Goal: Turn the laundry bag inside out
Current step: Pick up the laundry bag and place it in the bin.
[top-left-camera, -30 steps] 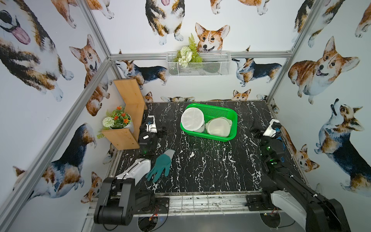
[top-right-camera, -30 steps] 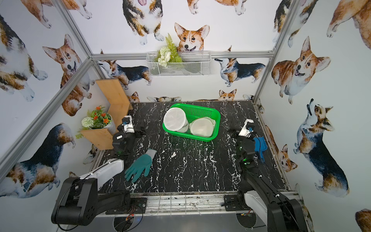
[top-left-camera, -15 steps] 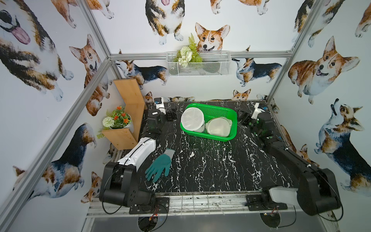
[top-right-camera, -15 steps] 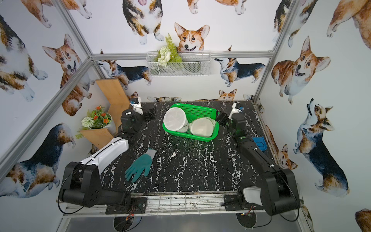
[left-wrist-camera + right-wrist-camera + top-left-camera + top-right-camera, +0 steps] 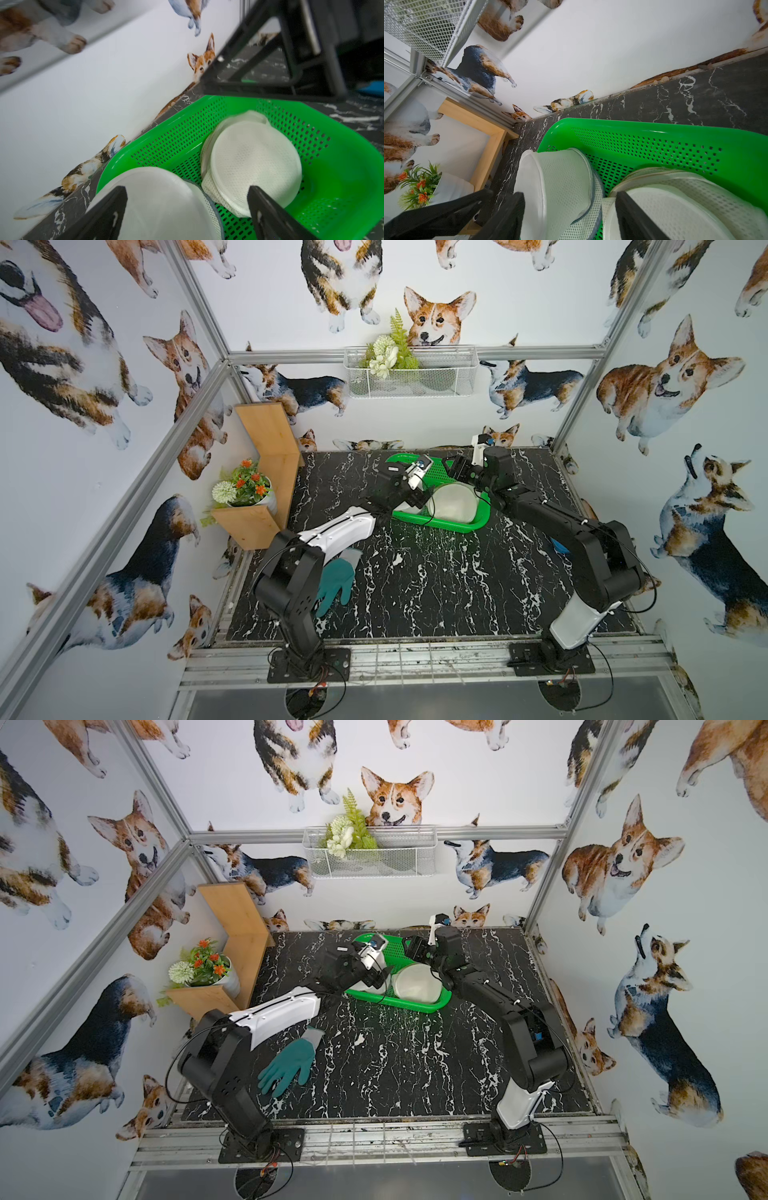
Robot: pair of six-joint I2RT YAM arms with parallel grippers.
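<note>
Next, my left gripper picks up the grey-trimmed laundry bag by its round end's white rim. That leaves its grey-trimmed edge free to turn inside out.
A green basket [image 5: 438, 524] [image 5: 399, 1002] at the back of the table holds two round white mesh laundry bags. The grey-trimmed laundry bag [image 5: 158, 197] [image 5: 562, 182] lies at the basket's left end, tilted up. The other bag [image 5: 453, 502] [image 5: 415, 982] [image 5: 253, 162] lies beside it. My left gripper [image 5: 419, 499] [image 5: 187, 199] hangs open over the grey-trimmed bag, with a finger on either side of it. My right gripper [image 5: 451, 466] [image 5: 570, 207] reaches in from the back right, open, and frames the same bag's edge.
A teal glove [image 5: 336, 580] [image 5: 291, 1065] lies front left beside the left arm. A wooden shelf with a flower pot [image 5: 245, 489] stands at the left wall. A wire basket [image 5: 409, 373] hangs on the back wall. Something blue [image 5: 559, 547] lies under the right arm.
Both arms have swung from the table's sides in over the green basket. The right jaws have narrowed a little, and the bags lie as before.
</note>
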